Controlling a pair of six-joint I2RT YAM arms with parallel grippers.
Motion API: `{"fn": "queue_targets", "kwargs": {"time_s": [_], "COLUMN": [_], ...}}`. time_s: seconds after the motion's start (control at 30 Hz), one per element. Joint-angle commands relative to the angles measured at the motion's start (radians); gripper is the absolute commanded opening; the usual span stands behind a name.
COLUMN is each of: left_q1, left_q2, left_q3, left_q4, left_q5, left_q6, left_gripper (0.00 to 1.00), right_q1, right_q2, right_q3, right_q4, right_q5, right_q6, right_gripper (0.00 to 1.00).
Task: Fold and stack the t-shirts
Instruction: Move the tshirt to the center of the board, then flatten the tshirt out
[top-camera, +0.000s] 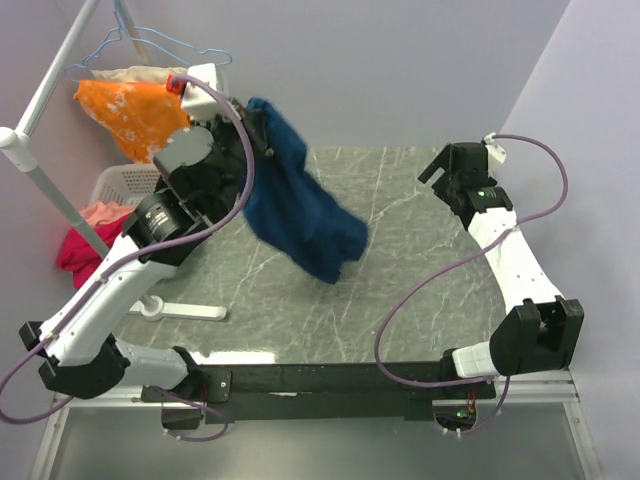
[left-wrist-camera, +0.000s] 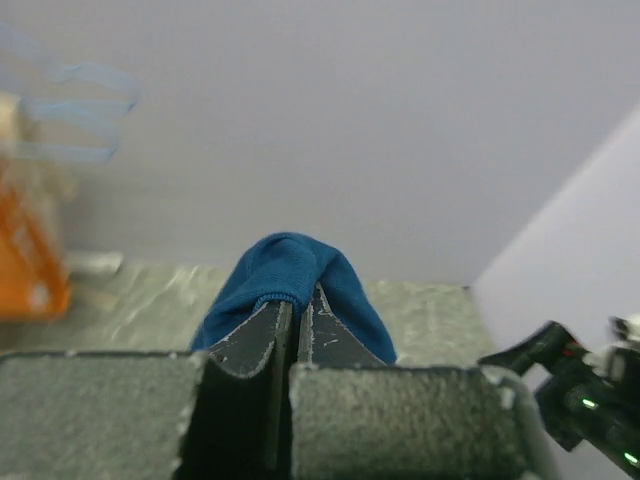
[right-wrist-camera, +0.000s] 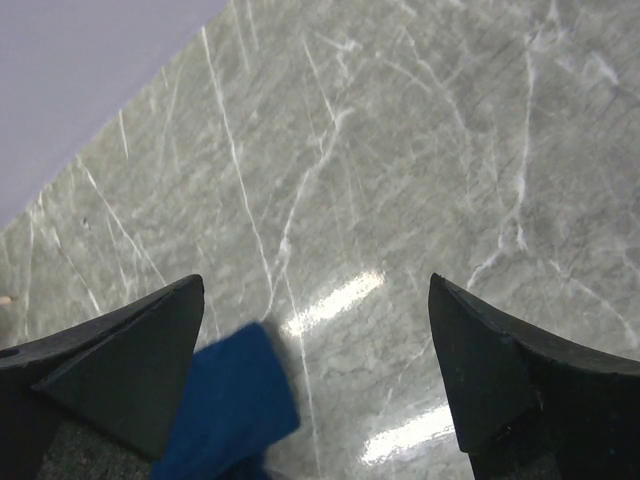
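Next, my right gripper grabs the corner of the drooping end, to spread the navy blue t-shirt (top-camera: 300, 205) flat for folding.
A navy blue t-shirt (top-camera: 300, 205) hangs bunched from my left gripper (top-camera: 262, 130), which is raised at the back left of the table. Its lower end droops to the marble top. In the left wrist view the jaws are shut on a fold of the blue t-shirt (left-wrist-camera: 290, 265), my left gripper (left-wrist-camera: 297, 300) pinching it at the tips. No print shows. My right gripper (top-camera: 440, 165) is open and empty at the back right; in the right wrist view my right gripper (right-wrist-camera: 315, 300) is spread wide over the table, with a corner of the t-shirt (right-wrist-camera: 230, 410) below it.
A white laundry basket (top-camera: 125, 185) with red-pink clothes (top-camera: 80, 245) stands at the left, beside a white pole (top-camera: 45, 180) and blue hangers (top-camera: 170, 45) with an orange cloth. The grey marble table (top-camera: 420, 260) ends at walls behind and at the right.
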Motion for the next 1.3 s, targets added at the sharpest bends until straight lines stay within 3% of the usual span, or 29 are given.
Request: {"fn": "queue_targets", "kwargs": {"time_s": [0.0,0.2,0.37,0.5,0.67,1.13,1.27], "left_q1": [0.001,0.004,0.011,0.019,0.027,0.076,0.087], "left_q2": [0.038,0.132,0.236,0.256,0.233,0.202,0.201], "left_q3": [-0.112,-0.235,-0.16,-0.16,-0.206,-0.264,-0.271], "left_q4": [-0.302,-0.585,-0.835,-0.915,-0.897,-0.794,-0.78], "left_q5": [-0.246,-0.282,-0.336,-0.33,-0.293,-0.244,-0.233], "left_q6": [-0.224,-0.576,-0.811,-0.948,-0.979,-0.888,-0.871], "left_gripper": [0.01,0.01,0.01,0.01,0.01,0.01,0.01], "right_q1": [0.013,0.126,0.254,0.328,0.409,0.48,0.484], "right_q2": [0.017,0.067,0.121,0.197,0.314,0.48,0.549], "right_q3": [-0.03,-0.068,-0.082,-0.068,-0.044,0.039,0.087], "right_q4": [0.065,0.09,0.081,0.053,0.038,0.124,0.118], "right_q5": [-0.072,-0.125,-0.178,-0.222,-0.227,-0.278,-0.287], "right_q6": [-0.04,-0.107,-0.159,-0.167,-0.159,-0.169,-0.172], "right_gripper": [0.99,1.0,0.93,0.86,0.81,0.84,0.74]}}
